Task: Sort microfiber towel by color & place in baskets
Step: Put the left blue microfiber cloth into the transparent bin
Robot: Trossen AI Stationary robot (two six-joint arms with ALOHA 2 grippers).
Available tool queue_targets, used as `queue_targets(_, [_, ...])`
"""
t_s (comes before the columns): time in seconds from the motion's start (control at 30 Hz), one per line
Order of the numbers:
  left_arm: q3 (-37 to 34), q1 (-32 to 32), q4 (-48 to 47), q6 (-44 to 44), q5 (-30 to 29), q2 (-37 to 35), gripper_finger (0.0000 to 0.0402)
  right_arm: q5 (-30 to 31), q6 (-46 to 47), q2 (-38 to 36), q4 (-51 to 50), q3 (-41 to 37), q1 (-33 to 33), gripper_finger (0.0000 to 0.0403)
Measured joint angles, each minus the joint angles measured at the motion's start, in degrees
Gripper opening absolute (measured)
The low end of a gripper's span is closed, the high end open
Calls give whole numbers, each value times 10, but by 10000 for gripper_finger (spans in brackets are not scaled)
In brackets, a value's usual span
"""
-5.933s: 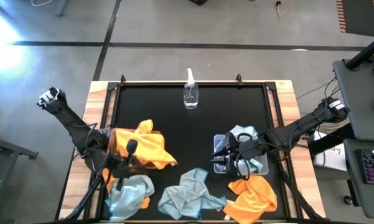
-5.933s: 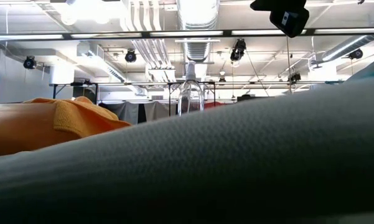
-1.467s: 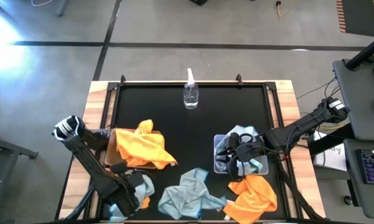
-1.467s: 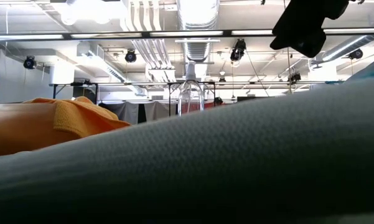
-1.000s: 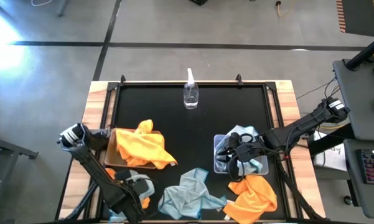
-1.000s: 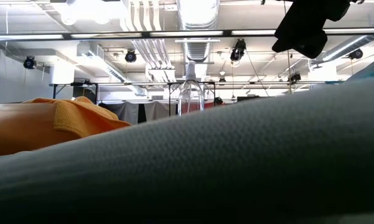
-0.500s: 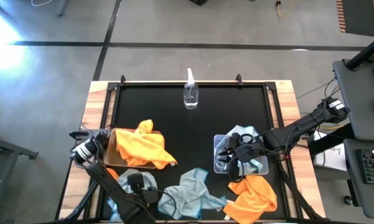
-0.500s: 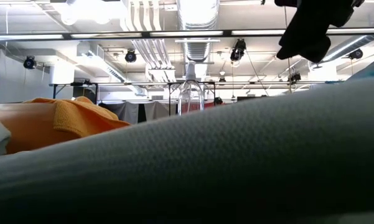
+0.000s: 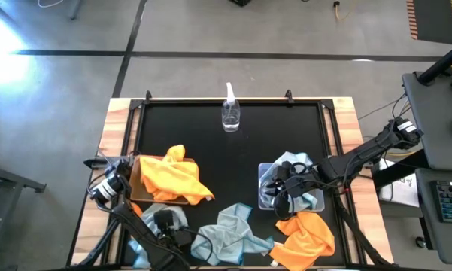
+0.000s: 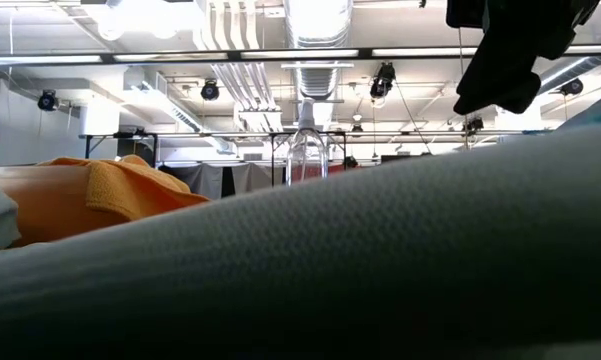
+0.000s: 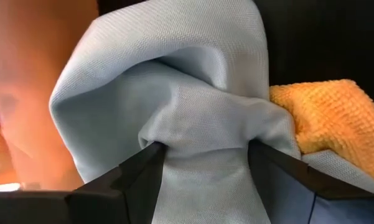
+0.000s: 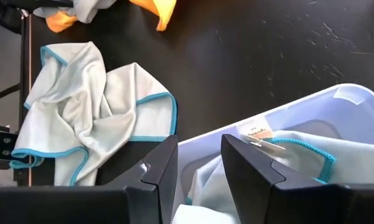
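Note:
The left gripper needs to pick up the pale blue towel by its raised fold (image 9: 165, 216) next, as the towel goes into the clear basket (image 9: 292, 186).
My left gripper (image 9: 165, 221) (image 11: 205, 152) is low over a pale blue towel (image 9: 179, 217) at the table's near left and stands open, with a raised fold of that towel between its fingers. An orange towel (image 11: 317, 112) lies beside and partly under that cloth. Another orange towel (image 9: 173, 177) fills the brown basket (image 9: 134, 181). My right gripper (image 9: 282, 184) (image 12: 199, 158) hovers open over the clear basket (image 12: 286, 112), which holds a pale blue towel (image 12: 299, 155). A second pale blue towel (image 9: 229, 237) and an orange one (image 9: 308, 237) lie on the mat near the front edge. My left gripper has come down from above onto the pale blue towel. A bunched, raised fold (image 11: 202, 134) fills the gap between its open fingertips (image 11: 154, 154), and the cloth lies against both. The towel stays on the mat.
A clear spray bottle (image 9: 230, 113) stands at the far middle of the black mat (image 9: 286, 128). In the low view a pale blue towel (image 10: 380, 260) fills the foreground and hides most of the table.
My left arm has swung its gripper a little toward the table's front edge and down onto the pale blue towel at the near left. A pale edge of cloth has risen into the low view at its left.

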Motion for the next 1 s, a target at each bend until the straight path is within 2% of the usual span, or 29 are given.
queue_targets(0.43, [-1, 0, -9, -6, -21, 1, 219, 0, 16, 0, 1, -5, 0, 118])
queue_targets(0.5, [-1, -1, -10, -37, -48, 1, 219, 2, 16, 0, 2, -5, 0, 118])
queue_targets(0.6, [-1, 0, -9, -129, -98, 1, 219, 5, 21, 0, 2, -5, 0, 118])
queue_targets(0.7, [-1, -2, -9, -156, -113, 1, 218, 5, 23, 0, 2, -5, 0, 118])
queue_targets(0.83, [-1, -4, -9, -148, -112, 1, 199, 5, 28, 0, 2, -5, 0, 118])
queue_targets(1.0, [-1, -3, -8, -139, -92, 1, 149, 5, 28, 0, 2, -5, 0, 118])
